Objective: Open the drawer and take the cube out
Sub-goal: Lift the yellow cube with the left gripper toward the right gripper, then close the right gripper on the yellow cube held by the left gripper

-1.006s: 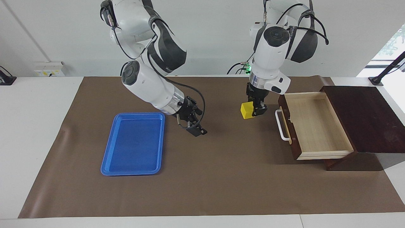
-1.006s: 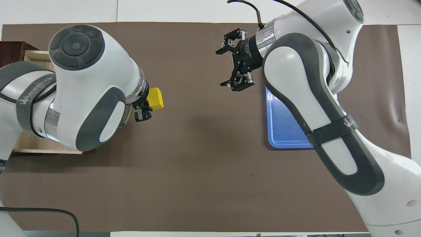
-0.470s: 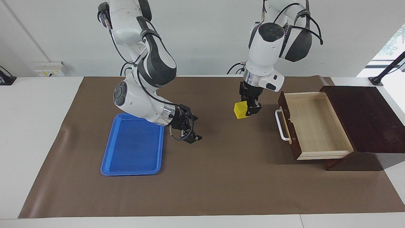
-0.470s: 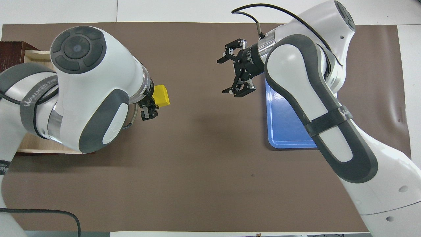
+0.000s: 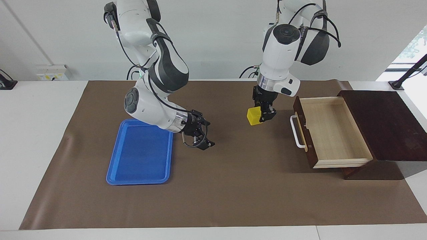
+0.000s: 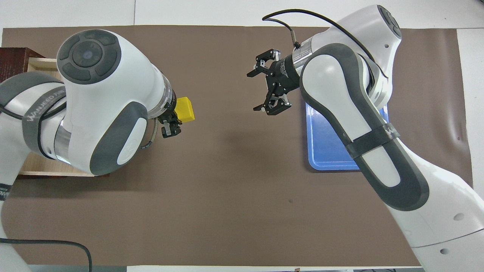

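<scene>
The yellow cube's sides are exposed. My right gripper will grab them next, to take the cube over from my left gripper.
The dark brown drawer stands pulled open at the left arm's end of the table. Its pale wood inside is empty and its white bar handle faces the table's middle. My left gripper is shut on the yellow cube and holds it above the brown mat in front of the drawer. The cube also shows in the overhead view, beside the left gripper. My right gripper is open and empty, low over the mat beside the blue tray; it also shows in the overhead view.
The dark brown cabinet that houses the drawer sits at the table's edge at the left arm's end. The blue tray lies flat and empty toward the right arm's end. A brown mat covers the table.
My left gripper has carried the cube a little away from the drawer toward the table's middle, then held still. The right arm has lowered and its gripper has shifted slightly, staying open.
</scene>
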Motion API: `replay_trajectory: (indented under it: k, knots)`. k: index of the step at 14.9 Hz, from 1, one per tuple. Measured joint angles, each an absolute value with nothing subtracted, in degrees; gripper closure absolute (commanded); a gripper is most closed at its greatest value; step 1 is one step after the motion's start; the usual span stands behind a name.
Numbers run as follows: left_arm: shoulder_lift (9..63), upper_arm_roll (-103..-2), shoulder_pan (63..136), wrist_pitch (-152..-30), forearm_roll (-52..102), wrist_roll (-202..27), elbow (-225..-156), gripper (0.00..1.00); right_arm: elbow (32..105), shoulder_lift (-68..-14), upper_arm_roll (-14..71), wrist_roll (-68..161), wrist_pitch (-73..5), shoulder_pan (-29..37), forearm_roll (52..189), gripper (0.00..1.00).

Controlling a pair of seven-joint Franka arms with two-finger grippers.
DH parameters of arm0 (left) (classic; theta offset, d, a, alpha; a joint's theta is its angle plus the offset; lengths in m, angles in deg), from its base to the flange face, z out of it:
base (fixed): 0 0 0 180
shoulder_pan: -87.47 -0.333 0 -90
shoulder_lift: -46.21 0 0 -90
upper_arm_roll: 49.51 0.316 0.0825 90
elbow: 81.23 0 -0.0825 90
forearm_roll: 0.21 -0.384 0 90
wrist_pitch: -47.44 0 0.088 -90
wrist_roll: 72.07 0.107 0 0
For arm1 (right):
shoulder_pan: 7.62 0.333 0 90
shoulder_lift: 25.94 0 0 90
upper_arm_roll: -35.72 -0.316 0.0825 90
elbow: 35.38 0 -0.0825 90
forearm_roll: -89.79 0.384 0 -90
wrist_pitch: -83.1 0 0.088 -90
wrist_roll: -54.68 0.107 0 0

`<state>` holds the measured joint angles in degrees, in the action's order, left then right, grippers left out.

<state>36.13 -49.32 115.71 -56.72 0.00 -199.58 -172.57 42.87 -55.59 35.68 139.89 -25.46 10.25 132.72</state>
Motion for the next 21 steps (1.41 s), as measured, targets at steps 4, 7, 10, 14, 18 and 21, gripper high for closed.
replay_trajectory:
  k: [4, 7, 10, 14, 18, 21]
  knots:
    - [36.05, -49.17, 115.63, -56.72, 0.00, -199.63, -172.67, 1.00, 42.86, -55.16, 35.64, 141.66, -26.97, 11.97, 134.46, 0.00]
    - [35.99, -49.15, 115.62, -56.72, 0.00, -199.67, -172.67, 1.00, 42.86, -54.98, 35.63, 142.23, -27.56, 14.04, 134.46, 0.00]
    - [35.96, -49.14, 115.62, -56.73, 0.00, -199.76, -172.67, 1.00, 42.85, -54.83, 35.66, 141.83, -28.39, 15.79, 134.45, 0.00]
    - [35.95, -49.14, 115.62, -56.86, 0.00, -199.80, -172.67, 1.00, 42.87, -54.74, 35.80, 141.94, -28.48, 16.13, 134.24, 0.00]
    - [35.95, -49.14, 115.62, -56.92, 0.00, -199.83, -172.67, 1.00, 42.83, -54.46, 35.66, 142.40, -28.48, 16.27, 134.24, 0.00]
    - [35.95, -49.12, 115.61, -56.96, 0.00, -199.85, -172.67, 1.00, 42.18, -53.99, 35.58, 145.28, -28.48, 17.88, 134.24, 0.00]
